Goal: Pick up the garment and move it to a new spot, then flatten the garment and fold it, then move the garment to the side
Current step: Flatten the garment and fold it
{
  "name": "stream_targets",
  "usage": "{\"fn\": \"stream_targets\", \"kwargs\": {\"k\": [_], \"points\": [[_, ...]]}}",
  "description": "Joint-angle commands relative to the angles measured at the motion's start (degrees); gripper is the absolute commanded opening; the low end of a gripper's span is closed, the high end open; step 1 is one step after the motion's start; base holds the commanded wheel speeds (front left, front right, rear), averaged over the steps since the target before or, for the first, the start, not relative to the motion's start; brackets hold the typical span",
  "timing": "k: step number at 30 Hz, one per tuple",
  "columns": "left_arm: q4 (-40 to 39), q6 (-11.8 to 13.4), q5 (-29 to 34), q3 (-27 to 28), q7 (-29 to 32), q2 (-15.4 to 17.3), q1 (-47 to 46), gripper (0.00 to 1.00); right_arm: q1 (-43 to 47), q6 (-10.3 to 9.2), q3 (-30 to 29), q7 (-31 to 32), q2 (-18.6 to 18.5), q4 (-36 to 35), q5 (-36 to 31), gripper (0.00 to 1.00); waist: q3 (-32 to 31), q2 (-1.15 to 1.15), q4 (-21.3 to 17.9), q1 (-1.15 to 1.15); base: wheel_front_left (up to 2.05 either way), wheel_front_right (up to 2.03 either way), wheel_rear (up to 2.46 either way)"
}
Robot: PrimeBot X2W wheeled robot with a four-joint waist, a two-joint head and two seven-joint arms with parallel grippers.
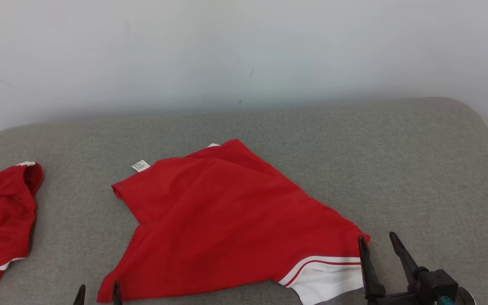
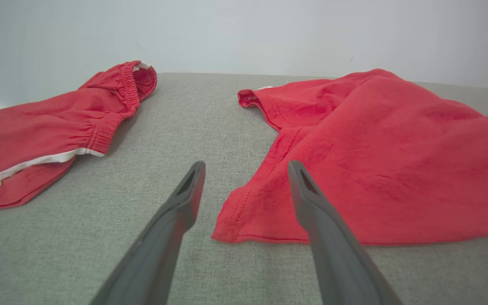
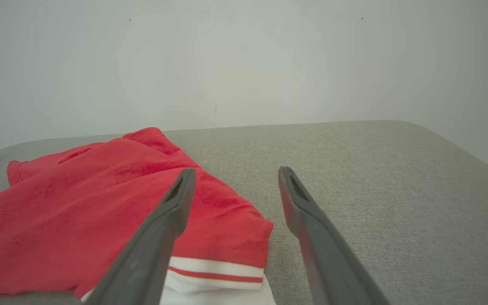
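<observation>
I will grab the garment by its red hem corner (image 1: 107, 289) next with my left gripper. The cloth humps up a little there, while the wide middle lies slack.
The garment (image 1: 227, 212) is a red shirt with a white band and a red stripe at one edge, lying loosely spread and a bit crumpled in the middle of the grey padded surface (image 1: 375, 161). A white label pokes out at its far left edge. My left gripper (image 1: 98, 293) is open at the shirt's near left corner, and in the left wrist view the garment (image 2: 396, 161) corner lies just beyond the left gripper (image 2: 246, 167). My right gripper (image 1: 377, 238) is open at the shirt's near right corner. In the right wrist view the right gripper (image 3: 236, 173) hovers over the garment (image 3: 79, 203) hem.
A second red garment (image 1: 2, 216) with an elastic waistband and white trim lies at the far left, also seen as the second red garment (image 2: 49, 131). A pale wall (image 1: 244, 55) stands behind the surface. Bare grey fabric stretches to the right and behind the shirt.
</observation>
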Motion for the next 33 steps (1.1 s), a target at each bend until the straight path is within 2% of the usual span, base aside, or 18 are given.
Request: {"fn": "stream_targets", "kwargs": {"k": [1,15,27,29,30,31,33], "points": [[0.6,0.2,-0.4,0.0,-0.2,-0.1,-0.5,1.0,0.0,-0.15,-0.1,0.0,0.2,0.5,-0.4,1.0,0.9,0.0,-0.1,0.0,0.0,0.0,0.0],[3.6,1.3,-2.7,-1.7,-0.2,-0.1,-2.7,1.0,1.1,-0.15,-0.8,0.0,-1.8,7.4,-0.7,1.0,5.3,0.0,0.4,0.0,0.0,0.0,0.0],[4.2,1.4,-3.0,-2.5,-0.2,-0.1,-4.7,1.0,-2.6,-0.15,-2.3,0.0,-1.1,15.9,-0.4,1.0,7.9,0.0,1.3,0.0,0.0,0.0,0.0],[4.3,1.5,-3.0,-2.7,-0.2,-0.1,-4.9,1.0,-3.6,-0.15,-1.9,0.0,-1.2,17.7,-0.6,0.81,8.1,0.0,1.5,0.0,0.0,0.0,0.0],[4.4,1.5,-3.1,-2.8,-0.2,-0.1,-4.9,1.0,-3.7,-0.15,-1.8,0.1,-1.2,18.8,-0.7,0.66,8.2,0.0,1.6,0.0,0.0,0.0,0.0],[4.5,1.5,-3.1,-2.8,-0.2,-0.1,-4.9,1.0,-3.9,-0.15,-1.8,0.1,-1.3,19.5,-0.7,0.4,8.2,0.0,1.6,0.0,0.0,0.0,0.0],[4.5,1.5,-3.2,-2.9,-0.2,-0.1,-5.1,1.0,-3.9,-0.15,-1.9,0.1,-1.4,19.9,-0.5,0.09,8.3,0.0,1.7,0.0,0.0,0.0,0.0]]}}
